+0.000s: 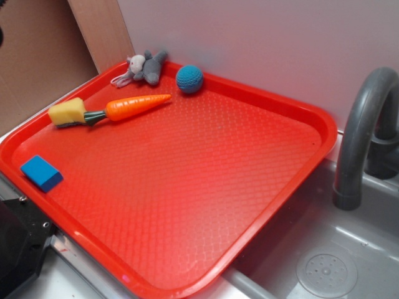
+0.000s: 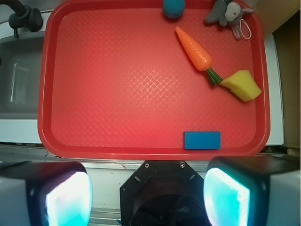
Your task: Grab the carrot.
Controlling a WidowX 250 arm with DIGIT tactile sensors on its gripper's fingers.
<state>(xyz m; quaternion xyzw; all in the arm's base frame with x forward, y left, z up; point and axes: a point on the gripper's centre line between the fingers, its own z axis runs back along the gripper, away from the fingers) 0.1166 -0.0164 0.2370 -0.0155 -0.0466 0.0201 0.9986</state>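
I need to grab the carrot by its thick orange end next, beside the green stem, to pick it out of the tray.
The carrot is bright orange with a dark-green stem. It lies on the red tray near the far left corner, its stem end touching a yellow sponge wedge. In the wrist view the carrot lies diagonally at the upper right, stem toward the sponge. My gripper hangs high above the tray's near edge, far from the carrot. Its jaws stand wide apart with nothing between them. The gripper does not show in the exterior view.
A blue block lies near the tray's left front edge. A teal ball and a grey plush toy sit at the tray's far edge. A grey sink with a faucet lies to the right.
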